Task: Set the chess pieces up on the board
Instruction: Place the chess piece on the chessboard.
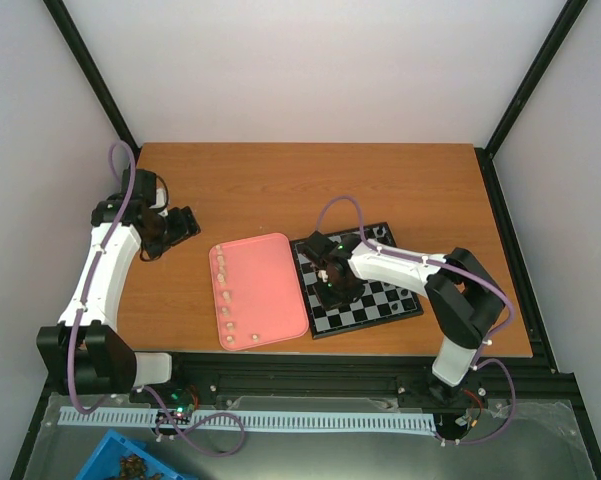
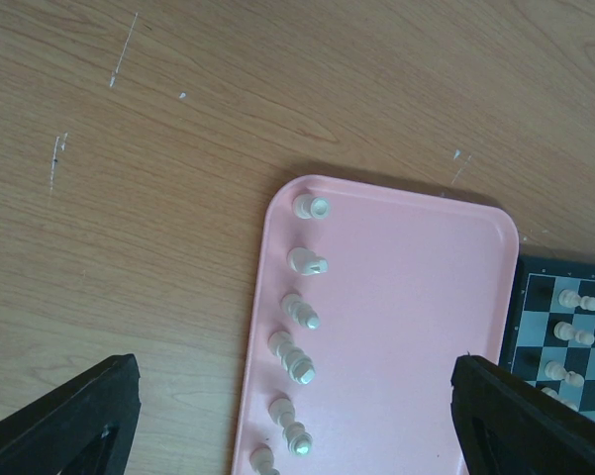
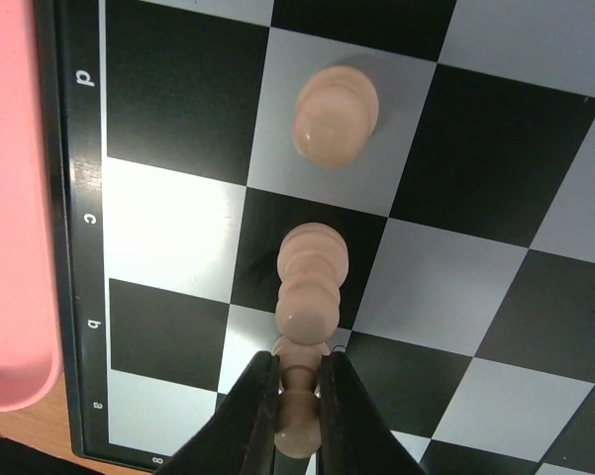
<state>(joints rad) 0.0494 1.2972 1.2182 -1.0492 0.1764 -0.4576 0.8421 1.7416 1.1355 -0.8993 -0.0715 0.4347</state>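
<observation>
The cream chess piece [image 3: 299,421] is hanging upright, and its base is low over the flat white square. It would land standing, so my right gripper should open now.
The black-and-white board [image 1: 385,300] lies right of centre. My right gripper [image 1: 332,283] hangs over its left part, shut on a cream chess piece [image 3: 299,421] low over the board [image 3: 178,139]. Two more cream pieces stand just ahead, one [image 3: 310,282] on a dark square and one [image 3: 336,114] on a white square. Several cream pieces [image 2: 297,341] stand in a row along the left edge of the pink tray [image 2: 406,327]. My left gripper [image 1: 180,226] is open over the bare table left of the tray, its fingertips [image 2: 74,421] wide apart.
The pink tray [image 1: 265,290] lies between the arms, touching the board's left rim [image 3: 69,228]. A few cream pieces [image 2: 577,299] stand on the board's edge in the left wrist view. A blue bin [image 1: 130,462] sits below the table front.
</observation>
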